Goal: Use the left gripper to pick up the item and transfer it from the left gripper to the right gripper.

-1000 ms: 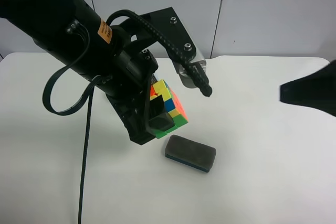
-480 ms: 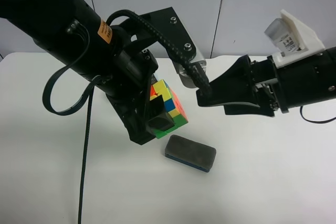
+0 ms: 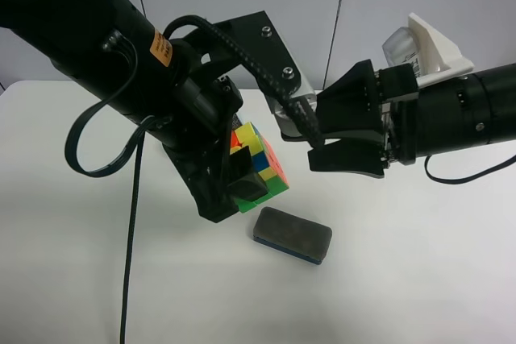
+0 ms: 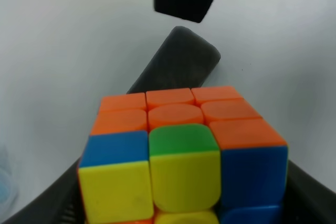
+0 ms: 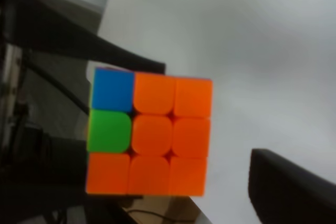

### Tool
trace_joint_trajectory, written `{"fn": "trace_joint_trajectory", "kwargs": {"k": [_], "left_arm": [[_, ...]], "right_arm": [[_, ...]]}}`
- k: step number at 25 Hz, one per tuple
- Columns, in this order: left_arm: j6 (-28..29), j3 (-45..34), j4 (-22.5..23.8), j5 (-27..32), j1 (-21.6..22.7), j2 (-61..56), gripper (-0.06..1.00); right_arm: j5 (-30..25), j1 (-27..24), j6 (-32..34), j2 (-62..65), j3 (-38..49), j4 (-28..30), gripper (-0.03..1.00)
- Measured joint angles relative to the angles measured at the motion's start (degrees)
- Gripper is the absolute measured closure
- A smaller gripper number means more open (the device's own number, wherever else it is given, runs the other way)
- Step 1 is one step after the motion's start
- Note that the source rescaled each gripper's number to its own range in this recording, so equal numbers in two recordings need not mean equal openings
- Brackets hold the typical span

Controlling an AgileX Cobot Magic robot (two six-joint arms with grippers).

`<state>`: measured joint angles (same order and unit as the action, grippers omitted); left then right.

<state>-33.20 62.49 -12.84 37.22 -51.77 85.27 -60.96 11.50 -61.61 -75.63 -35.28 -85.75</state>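
Note:
I will next grab the puzzle cube by its orange-faced half (image 3: 272, 160) (image 4: 176, 114) with my right gripper. Then my right gripper can take it over from my left gripper.
The left gripper (image 3: 251, 173), on the bulky black arm with the orange sticker, is shut on the puzzle cube (image 3: 272, 162) and holds it above the white table. In the left wrist view the cube (image 4: 181, 145) fills the lower half, orange face outward. The right gripper (image 3: 316, 135), on the black arm with the white mount, is open and empty just right of the cube, apart from it. In the right wrist view the cube's orange face (image 5: 152, 135) is close ahead, and one right finger (image 5: 294, 192) shows at the edge.
A flat dark-grey felt eraser (image 3: 292, 234) lies on the white table (image 3: 419, 271) just below the cube; it also shows in the left wrist view (image 4: 176, 66). The left arm's black bracket and looping cable (image 3: 278, 66) reach across in front of the right jaws.
The right arm has come in from the view's right edge to just beside the cube, jaws open. The left arm and the cube have not moved.

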Motion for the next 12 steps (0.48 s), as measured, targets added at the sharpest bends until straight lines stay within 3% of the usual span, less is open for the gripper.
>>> {"fn": "trace_joint_trajectory", "kwargs": {"k": [12], "left_arm": [[-8.84,0.00,-2.00,-3.21,0.00,0.00,0.93]], "right_arm": [[0.51,3.06,-3.20,-4.09,-0.07,-5.25,-0.03]]}}
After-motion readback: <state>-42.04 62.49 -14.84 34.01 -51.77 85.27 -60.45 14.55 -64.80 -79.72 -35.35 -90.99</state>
